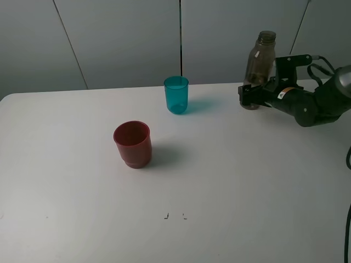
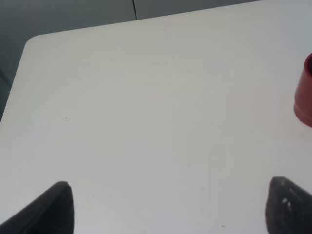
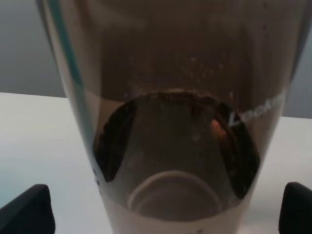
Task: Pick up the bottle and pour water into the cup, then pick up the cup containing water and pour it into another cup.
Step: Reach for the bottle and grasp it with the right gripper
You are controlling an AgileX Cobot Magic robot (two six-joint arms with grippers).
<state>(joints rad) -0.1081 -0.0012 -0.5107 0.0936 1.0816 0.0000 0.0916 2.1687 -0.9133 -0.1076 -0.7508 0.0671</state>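
Note:
My right gripper isn't ready to close yet: the bottle's lower part (image 1: 250, 102) is ahead of its fingers, so they would miss the bottle now. It should move forward first, then close on the bottle (image 1: 262, 55).
The smoky grey-brown bottle (image 1: 262, 55) stands upright at the back right of the white table (image 1: 230, 181), capless. My right gripper (image 1: 249, 97) is at its lower part, hiding the base. In the right wrist view the bottle (image 3: 170, 97) fills the frame between my two fingers (image 3: 27, 209), which stand wide of it with table showing in the gaps, so the right gripper (image 3: 165, 212) is open around it. The teal cup (image 1: 176, 95) stands at the back centre. The red cup (image 1: 132, 143) stands left of centre and shows at the edge of the left wrist view (image 2: 304, 92). My left gripper (image 2: 168, 209) is open and empty above bare table.
A grey panelled wall (image 1: 120, 38) runs behind the table's back edge. The table's rounded far-left corner (image 2: 34, 41) shows in the left wrist view. Two small dark marks (image 1: 174, 216) lie near the front centre. The left arm is out of the exterior view.

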